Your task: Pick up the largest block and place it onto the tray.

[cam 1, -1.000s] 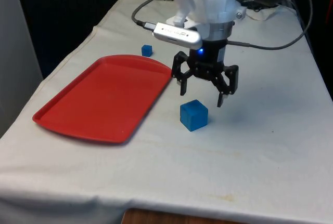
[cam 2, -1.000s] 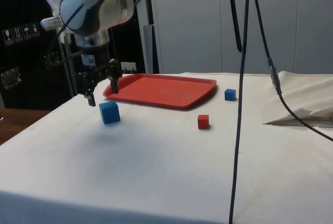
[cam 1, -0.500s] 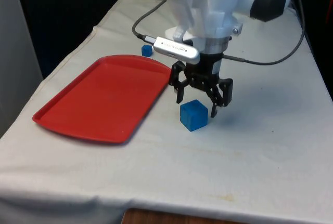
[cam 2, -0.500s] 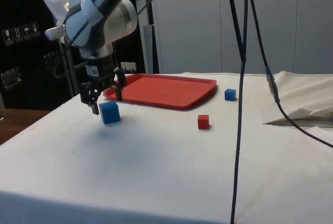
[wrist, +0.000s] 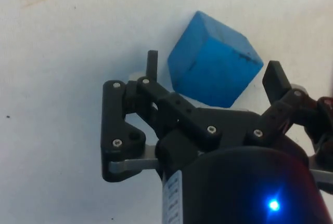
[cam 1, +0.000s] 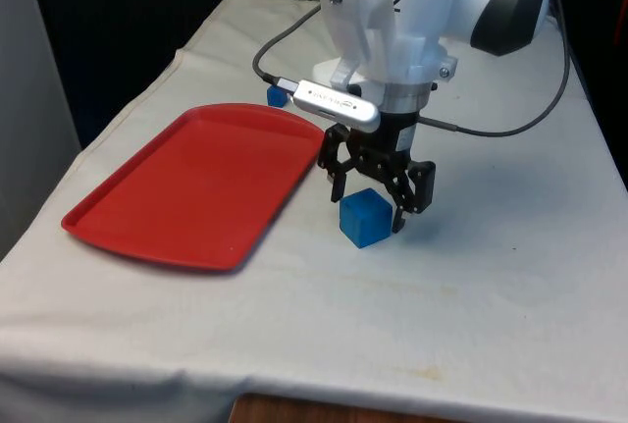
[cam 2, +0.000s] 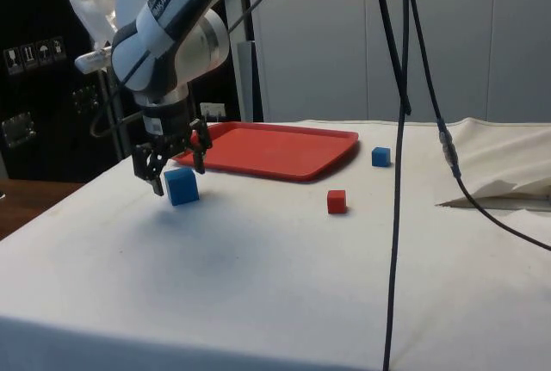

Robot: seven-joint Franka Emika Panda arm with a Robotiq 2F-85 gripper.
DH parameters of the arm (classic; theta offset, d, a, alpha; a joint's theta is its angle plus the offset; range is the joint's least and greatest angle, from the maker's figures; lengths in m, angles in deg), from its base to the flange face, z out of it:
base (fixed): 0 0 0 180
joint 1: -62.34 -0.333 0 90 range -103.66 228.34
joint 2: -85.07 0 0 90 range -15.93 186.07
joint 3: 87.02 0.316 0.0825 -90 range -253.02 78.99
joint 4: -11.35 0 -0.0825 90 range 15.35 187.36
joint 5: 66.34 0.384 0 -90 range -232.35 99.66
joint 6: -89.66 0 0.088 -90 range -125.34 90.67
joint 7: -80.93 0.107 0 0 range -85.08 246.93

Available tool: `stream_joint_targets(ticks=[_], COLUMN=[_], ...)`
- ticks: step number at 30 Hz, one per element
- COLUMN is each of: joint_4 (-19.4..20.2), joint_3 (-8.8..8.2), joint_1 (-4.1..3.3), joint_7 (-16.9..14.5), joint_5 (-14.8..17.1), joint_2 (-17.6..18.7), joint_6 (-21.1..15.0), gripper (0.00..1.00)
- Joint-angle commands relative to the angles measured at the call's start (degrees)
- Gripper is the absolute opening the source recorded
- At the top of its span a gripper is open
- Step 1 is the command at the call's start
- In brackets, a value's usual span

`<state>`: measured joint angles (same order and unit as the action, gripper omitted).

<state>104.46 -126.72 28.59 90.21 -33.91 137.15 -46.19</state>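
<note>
I'll grab the blue cube's opposite sides to set it on the red tray (cam 1: 196, 183).
The largest block, a blue cube (cam 1: 365, 216) (cam 2: 181, 186) (wrist: 214, 66), sits on the white cloth just to the front view's right of the red tray (cam 1: 196, 183) (cam 2: 271, 149). My gripper (cam 1: 367, 209) (cam 2: 177, 181) (wrist: 212, 72) is open and low over the cube, one finger on each side of it. Neither finger visibly presses on its faces. The cube rests on the cloth.
A small blue cube (cam 1: 276, 94) (cam 2: 380, 157) lies beyond the tray's far corner. A small red cube (cam 2: 337, 201) sits on the cloth nearer the side camera. Black cables (cam 2: 398, 130) hang across the side view.
My gripper has moved down and slightly left, towards the tray, from above the blue cube to straddling it. It stays open. The cube has not moved.
</note>
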Motion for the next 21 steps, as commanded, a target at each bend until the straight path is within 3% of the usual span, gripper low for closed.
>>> stream_joint_targets(ticks=[1,4,5,8,9,12,14,21], joint_4=[0.00,0.00,0.00,0.00,0.00,0.00,0.00,0.00], joint_3=[-0.06,0.00,0.00,0.00,0.00,0.00,0.00,0.00], joint_1=[-0.06,0.00,0.00,0.00,0.00,0.00,0.00,0.00], joint_7=[0.06,0.06,0.06,0.00,0.00,0.00,0.00,0.00], joint_5=[0.00,0.00,0.00,0.00,0.00,0.00,0.00,0.00], joint_2=[0.06,0.06,0.06,0.00,0.00,0.00,0.00,-0.06], joint_6=[-0.17,-0.11,-0.06,-0.06,-0.06,0.00,-0.06,0.00], gripper=[1.00,0.99,0.93,0.60,0.36,0.05,0.00,0.00])
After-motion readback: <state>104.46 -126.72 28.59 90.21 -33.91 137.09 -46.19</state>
